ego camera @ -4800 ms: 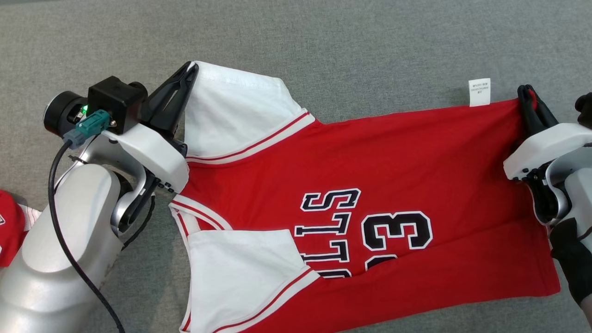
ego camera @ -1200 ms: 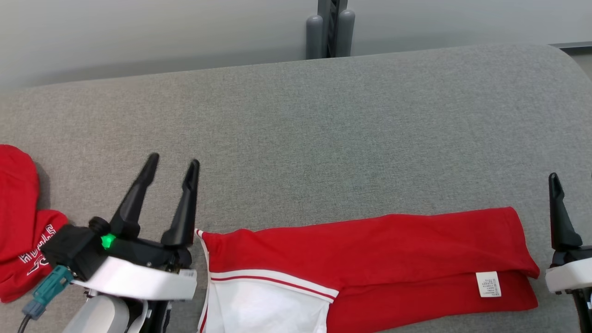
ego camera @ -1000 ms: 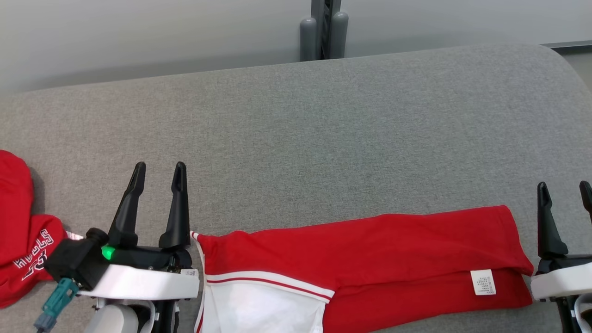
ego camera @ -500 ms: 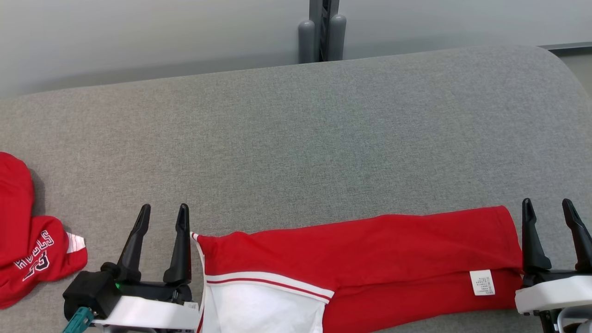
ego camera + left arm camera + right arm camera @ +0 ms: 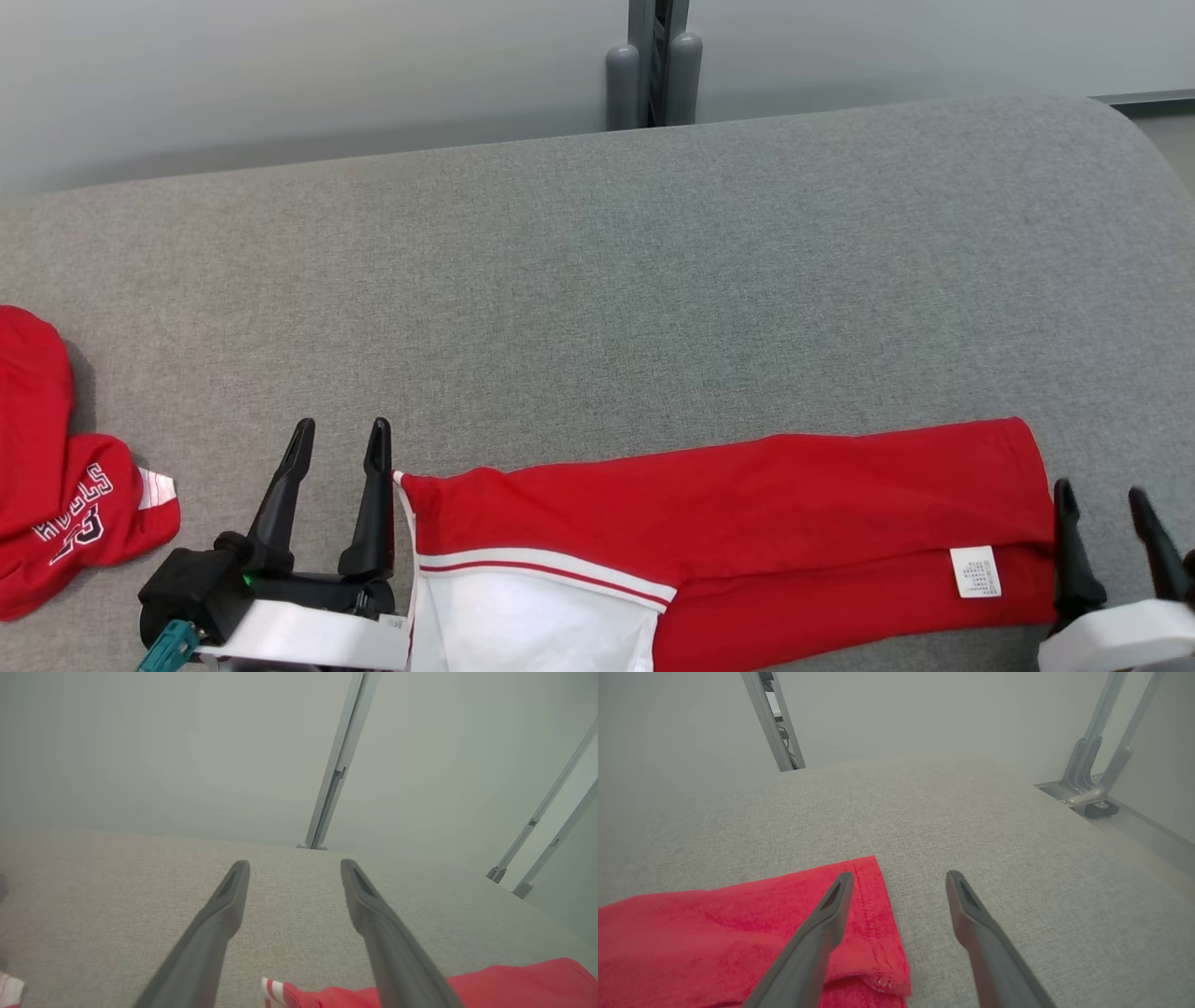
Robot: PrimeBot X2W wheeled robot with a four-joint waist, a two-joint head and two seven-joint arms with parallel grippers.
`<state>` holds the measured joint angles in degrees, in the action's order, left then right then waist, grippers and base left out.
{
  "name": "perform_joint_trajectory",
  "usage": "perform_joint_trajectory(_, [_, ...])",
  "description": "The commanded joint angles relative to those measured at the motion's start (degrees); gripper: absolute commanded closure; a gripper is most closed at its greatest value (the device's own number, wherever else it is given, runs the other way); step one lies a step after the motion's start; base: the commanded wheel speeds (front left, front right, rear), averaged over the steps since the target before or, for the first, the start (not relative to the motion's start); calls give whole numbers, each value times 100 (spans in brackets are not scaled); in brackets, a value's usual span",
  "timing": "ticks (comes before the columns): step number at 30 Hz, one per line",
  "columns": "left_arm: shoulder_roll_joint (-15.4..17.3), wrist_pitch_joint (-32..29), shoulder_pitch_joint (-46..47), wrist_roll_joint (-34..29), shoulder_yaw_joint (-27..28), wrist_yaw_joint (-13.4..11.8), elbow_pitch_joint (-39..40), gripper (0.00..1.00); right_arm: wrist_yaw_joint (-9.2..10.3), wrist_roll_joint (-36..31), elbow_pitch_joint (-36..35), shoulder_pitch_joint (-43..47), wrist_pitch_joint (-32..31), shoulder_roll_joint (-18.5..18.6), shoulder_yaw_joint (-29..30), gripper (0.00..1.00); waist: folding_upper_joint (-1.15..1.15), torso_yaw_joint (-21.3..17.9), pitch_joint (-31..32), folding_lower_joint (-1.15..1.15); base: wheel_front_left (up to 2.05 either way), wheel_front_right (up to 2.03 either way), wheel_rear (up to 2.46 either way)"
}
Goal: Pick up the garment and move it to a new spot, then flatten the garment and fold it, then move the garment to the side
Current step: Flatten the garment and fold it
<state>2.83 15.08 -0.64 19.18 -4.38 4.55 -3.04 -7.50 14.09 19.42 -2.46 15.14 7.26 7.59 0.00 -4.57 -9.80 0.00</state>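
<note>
I next need to lift the jersey with my right gripper by its hem (image 5: 1044,506), where the folded layer stands up, while the body of the jersey (image 5: 762,504) lies flat.
The garment (image 5: 747,523), a red jersey with white sleeves and a white tag, lies folded lengthwise along the near edge of the grey table (image 5: 597,280). My left gripper (image 5: 341,441) stands open just off the jersey's left end, holding nothing. In the left wrist view its fingers (image 5: 219,919) hover over grey cloth, with the jersey's striped corner (image 5: 280,994) below them. My right gripper (image 5: 1102,499) is open at the jersey's right end. Seen from the right wrist, its left finger (image 5: 826,919) hangs over the red hem (image 5: 878,914) and the other over bare table.
A second red garment (image 5: 47,467) with lettering lies bunched at the table's left edge. A grey post (image 5: 653,65) stands behind the far edge against the wall. A wheeled frame leg (image 5: 1092,798) stands off the table's right side.
Both grippers let go of the folded jersey earlier and have drawn back toward me over the last second. The jersey has stayed put. The head camera has tilted up from the jersey and now looks across the table to the far wall.
</note>
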Motion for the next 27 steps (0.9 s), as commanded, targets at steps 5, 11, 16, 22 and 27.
perform_joint_trajectory(5, [16,6,25,-91,-16,42,-22,0,1,355,784,-150,3,-33,-86,0,0,14,-43,0,0,0,0])
perform_joint_trajectory(11, [16,6,84,-135,17,58,-32,0,1,836,1403,-427,2,65,-433,0,0,-4,-127,0,0,0,0])
perform_joint_trajectory(16, [16,7,119,-178,48,95,-35,0,1,1376,1743,-611,2,135,-627,0,0,17,-161,0,0,0,0])
perform_joint_trajectory(22, [16,7,126,-215,74,109,-27,0,0,1730,1965,-706,-7,106,-1051,4,0,40,-186,0,0,0,0])
perform_joint_trajectory(27, [16,7,124,-234,88,115,-42,0,0,1989,1997,-734,-10,108,-1325,96,0,31,-168,0,0,0,0])
